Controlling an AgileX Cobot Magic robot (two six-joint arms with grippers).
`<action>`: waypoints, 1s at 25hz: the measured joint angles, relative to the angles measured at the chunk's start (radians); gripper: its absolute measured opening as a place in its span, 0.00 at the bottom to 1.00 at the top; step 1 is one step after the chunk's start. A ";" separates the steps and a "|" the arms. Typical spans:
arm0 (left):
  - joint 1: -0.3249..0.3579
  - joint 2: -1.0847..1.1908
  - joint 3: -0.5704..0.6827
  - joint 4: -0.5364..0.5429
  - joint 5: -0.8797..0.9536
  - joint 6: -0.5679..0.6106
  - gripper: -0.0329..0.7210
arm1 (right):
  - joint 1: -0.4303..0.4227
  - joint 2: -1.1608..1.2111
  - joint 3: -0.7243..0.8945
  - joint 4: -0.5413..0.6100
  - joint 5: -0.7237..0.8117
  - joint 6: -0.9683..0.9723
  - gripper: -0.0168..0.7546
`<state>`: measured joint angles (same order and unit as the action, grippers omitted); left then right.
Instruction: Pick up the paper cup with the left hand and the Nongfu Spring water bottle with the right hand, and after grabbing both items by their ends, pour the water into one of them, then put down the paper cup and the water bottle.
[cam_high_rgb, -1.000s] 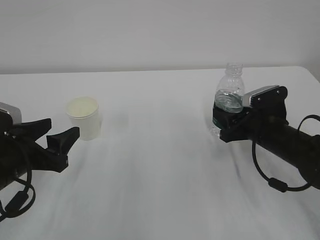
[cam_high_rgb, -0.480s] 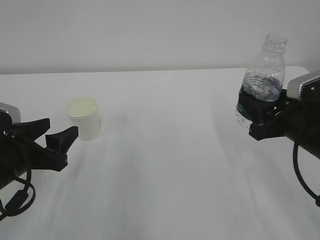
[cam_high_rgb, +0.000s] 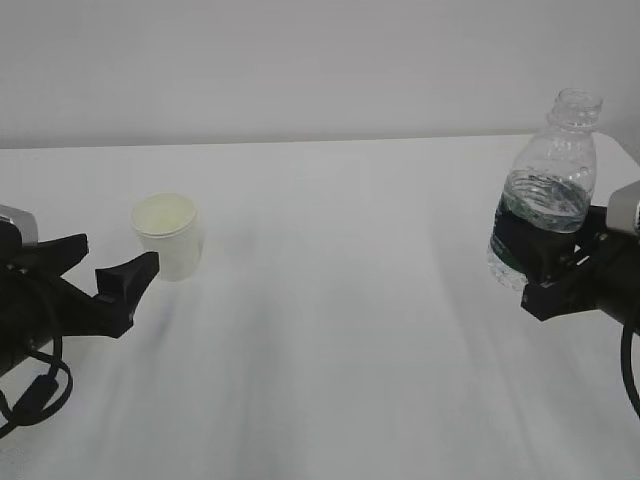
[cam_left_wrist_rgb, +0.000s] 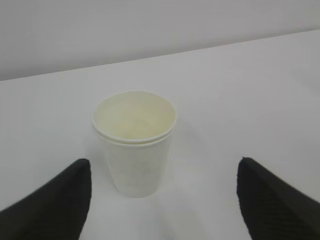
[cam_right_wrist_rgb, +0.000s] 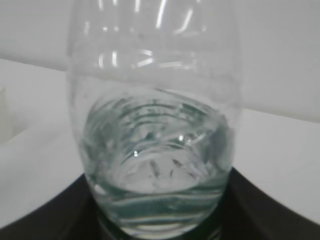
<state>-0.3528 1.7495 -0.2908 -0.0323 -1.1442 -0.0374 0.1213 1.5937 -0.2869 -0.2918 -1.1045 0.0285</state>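
Note:
My left gripper grabs the paper cup by its body (cam_high_rgb: 172, 250) next, to hold the cup ready for the poured water (cam_high_rgb: 540, 200).
The white paper cup (cam_high_rgb: 167, 236) stands upright on the table at the left, its cream inside showing (cam_left_wrist_rgb: 134, 144). My left gripper (cam_high_rgb: 110, 264) sits low just short of it, open wide, its two black fingertips (cam_left_wrist_rgb: 75, 176) on either side with the cup ahead of them and untouched (cam_left_wrist_rgb: 162, 172). At the far right my right gripper (cam_high_rgb: 545, 272) is shut on the lower part of the Nongfu Spring water bottle (cam_high_rgb: 552, 180), which hangs upright above the table. Water (cam_right_wrist_rgb: 155, 175) fills its lower half. The black fingers (cam_right_wrist_rgb: 47, 220) flank the bottle (cam_right_wrist_rgb: 155, 100) low in the right wrist view.
The white table (cam_high_rgb: 330, 330) runs back to a plain pale wall (cam_high_rgb: 300, 60). Nothing else stands on it between the cup and the bottle.
The right gripper has lifted the bottle off the table and carried it up and to the right. The left gripper's jaws have spread slightly wider; the cup has not moved.

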 joint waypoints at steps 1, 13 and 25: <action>0.000 0.005 -0.004 -0.002 0.000 0.000 0.94 | 0.000 0.000 0.002 -0.007 0.002 0.000 0.58; 0.000 0.220 -0.118 -0.008 0.000 0.000 0.83 | 0.000 0.000 0.006 -0.018 0.000 0.000 0.58; 0.000 0.305 -0.246 -0.010 0.000 0.000 0.83 | 0.000 0.000 0.006 -0.018 0.000 -0.008 0.58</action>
<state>-0.3528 2.0544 -0.5371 -0.0421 -1.1442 -0.0374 0.1213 1.5937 -0.2810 -0.3102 -1.1041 0.0202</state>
